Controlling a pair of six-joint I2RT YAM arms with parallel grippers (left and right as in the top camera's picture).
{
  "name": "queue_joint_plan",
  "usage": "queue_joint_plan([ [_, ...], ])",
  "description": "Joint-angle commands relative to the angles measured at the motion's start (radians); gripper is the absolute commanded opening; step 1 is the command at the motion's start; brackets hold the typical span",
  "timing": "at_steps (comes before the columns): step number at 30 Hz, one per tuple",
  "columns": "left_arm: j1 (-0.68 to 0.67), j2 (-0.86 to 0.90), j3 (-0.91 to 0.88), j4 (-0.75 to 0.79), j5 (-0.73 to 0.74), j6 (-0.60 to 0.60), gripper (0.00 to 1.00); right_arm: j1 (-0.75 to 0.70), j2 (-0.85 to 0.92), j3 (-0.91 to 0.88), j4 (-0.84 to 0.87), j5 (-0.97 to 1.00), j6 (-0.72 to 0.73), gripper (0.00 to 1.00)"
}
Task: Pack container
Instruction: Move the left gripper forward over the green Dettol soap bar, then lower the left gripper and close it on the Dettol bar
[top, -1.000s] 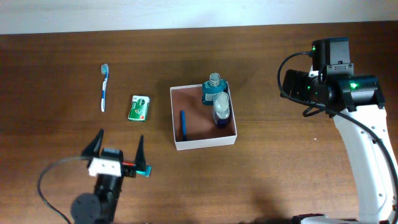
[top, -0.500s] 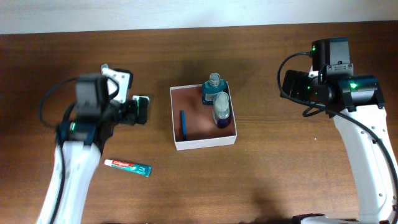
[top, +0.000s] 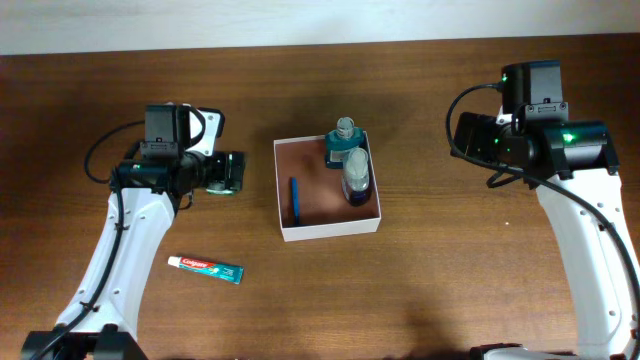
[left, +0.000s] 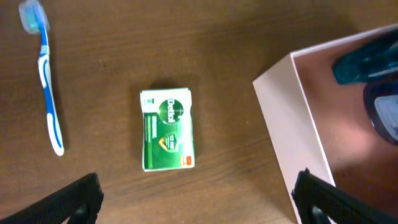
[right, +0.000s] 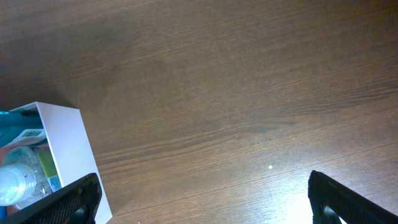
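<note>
My left gripper grabs the packet (left: 168, 129) by its long sides next, leaving its white end free to settle into the container.
The container (top: 330, 229), a shallow white-walled box with a reddish-brown floor, sits at the table's middle. It holds a teal bottle (top: 341, 147), a clear-capped dark blue bottle (top: 357, 178) and a small blue stick (top: 296, 197). My left gripper (top: 226, 172) hovers open just left of it, and the arm hides what lies beneath. In the left wrist view a green flat packet (left: 168, 129) lies ahead of the open left gripper (left: 199, 202), with a blue toothbrush (left: 47, 81) at far left and the container's wall (left: 292, 118) at right. My right gripper (right: 205, 199) is open over bare wood, right of the container's corner (right: 62, 143).
A toothpaste tube (top: 206, 267) lies on the table in front of the left arm. The right arm (top: 560, 150) stands high at the right side. The table is dark brown wood, its back edge against a white wall.
The left arm swung from the table's front, over the toothpaste, back to above the green packet. The toothpaste lies uncovered. The right arm has not moved.
</note>
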Motion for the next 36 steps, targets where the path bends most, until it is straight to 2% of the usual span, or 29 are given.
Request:
queue_joint_plan([
  [1,-0.003,0.021,0.023,0.029,0.011,0.015,0.99,-0.004,0.007,0.0,0.0,0.009,0.003,0.98],
  [11,-0.003,0.151,0.022,0.081,0.001,-0.007,0.99,-0.004,0.007,0.0,0.0,0.01,0.003,0.98],
  [16,-0.003,0.208,0.022,0.094,-0.126,-0.039,0.99,-0.004,0.007,0.0,0.0,0.009,0.004,0.98],
  [36,-0.003,0.389,0.022,0.16,-0.121,-0.045,0.99,-0.004,0.007,0.0,0.0,0.009,0.004,0.98],
])
